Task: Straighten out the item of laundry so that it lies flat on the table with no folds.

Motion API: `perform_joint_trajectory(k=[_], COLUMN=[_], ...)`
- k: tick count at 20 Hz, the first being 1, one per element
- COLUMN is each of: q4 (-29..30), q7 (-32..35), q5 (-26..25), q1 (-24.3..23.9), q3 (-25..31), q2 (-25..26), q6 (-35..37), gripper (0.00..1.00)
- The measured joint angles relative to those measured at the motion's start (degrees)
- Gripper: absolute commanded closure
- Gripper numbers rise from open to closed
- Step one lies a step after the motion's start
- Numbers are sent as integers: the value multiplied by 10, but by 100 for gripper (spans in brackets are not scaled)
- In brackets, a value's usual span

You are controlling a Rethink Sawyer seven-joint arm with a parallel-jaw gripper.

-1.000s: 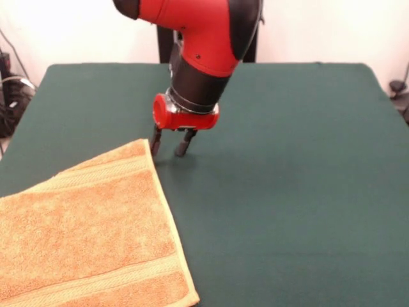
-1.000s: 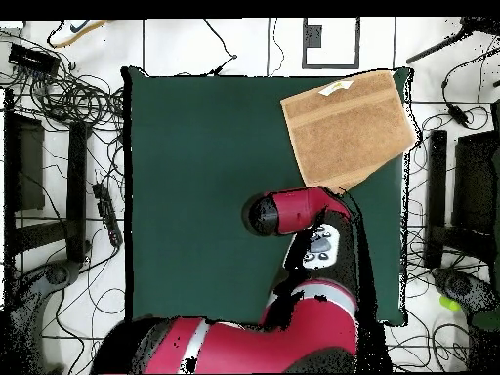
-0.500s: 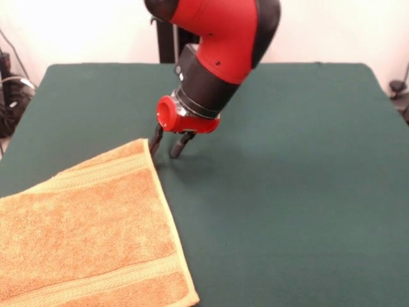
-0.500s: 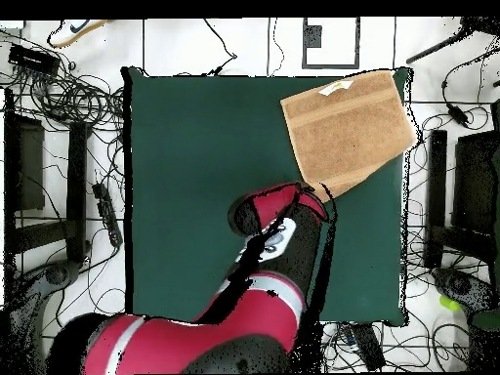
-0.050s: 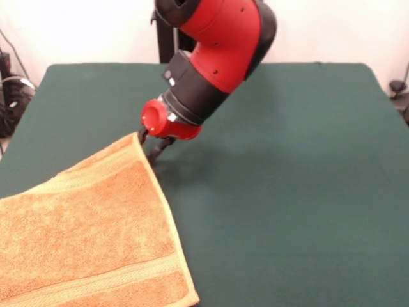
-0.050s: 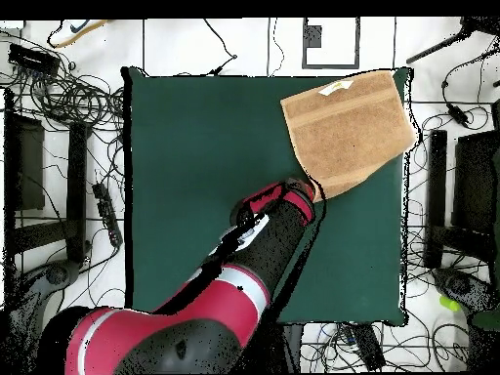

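My gripper needs to take the towel by its peaked corner (image 5: 133, 139) next, beside the towel's woven band (image 5: 96, 173), so that I can straighten the towel.
The item of laundry (image 5: 89, 224), an orange-tan towel with woven bands, lies spread at the near left of the table (image 5: 287, 166). Its far corner is drawn up into a slight peak. My gripper (image 5: 150, 143) is tilted over that corner and stands open, one finger at the corner's tip and the other just right of the towel's edge. From overhead, the towel (image 6: 347, 127) lies at the table's (image 6: 195, 146) upper right, with a small white label (image 6: 337, 88) at its top edge. The arm (image 6: 278, 210) hides the gripper there.
The towel's near end runs off the bottom of the front view. In the overhead view, cables, stands and black equipment ring the table on the floor.
The wrist has tilted and swung toward the towel. The gripper has slid left into the far corner, which now stands up a little more pointed than before.
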Motion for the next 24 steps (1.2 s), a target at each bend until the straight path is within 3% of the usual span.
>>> perform_joint_trajectory(k=[5, 11, 24], q4=[-11, -11, 26], q7=[21, 45, 46], q5=[1, 17, 98], q1=[13, 25, -1], q3=[-57, -80, -43], q2=[48, 68, -28], q6=[-29, -38, 16], gripper=[0, 0, 0])
